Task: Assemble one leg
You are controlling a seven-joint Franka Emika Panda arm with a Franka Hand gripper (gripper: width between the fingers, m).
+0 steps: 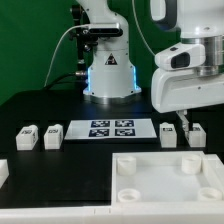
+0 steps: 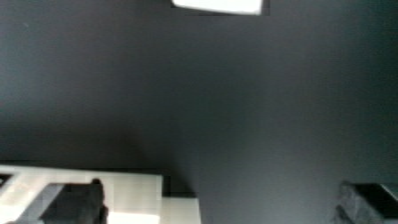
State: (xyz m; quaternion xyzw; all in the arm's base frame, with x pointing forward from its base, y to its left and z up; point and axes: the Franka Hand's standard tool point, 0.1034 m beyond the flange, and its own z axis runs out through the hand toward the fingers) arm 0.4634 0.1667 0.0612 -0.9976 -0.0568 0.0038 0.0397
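My gripper will grip the small white leg by its tagged body [image 1: 197, 136] next, to fit it into the big white panel's corner socket.
Four small white legs with tags stand in a row on the black table: two at the exterior view's left [image 1: 27, 136] [image 1: 52, 134] and two at its right [image 1: 170, 133] [image 1: 197, 134]. My gripper [image 1: 185, 118] hangs just above the table, over the rightmost leg, with one finger at the gap between the two right legs, touching neither. In the wrist view the gripper [image 2: 217, 205] is open and empty, its dark fingertips [image 2: 63, 203] far apart. A blurred white part [image 2: 134, 195] lies beside one fingertip; I cannot tell which part it is.
The marker board [image 1: 110, 128] lies between the two pairs of legs. The big white panel with round sockets [image 1: 150, 172] fills the front right. A small white piece [image 1: 3, 172] sits at the left edge. The robot base [image 1: 108, 70] stands behind. A white blur [image 2: 219, 5] shows at the wrist view's edge.
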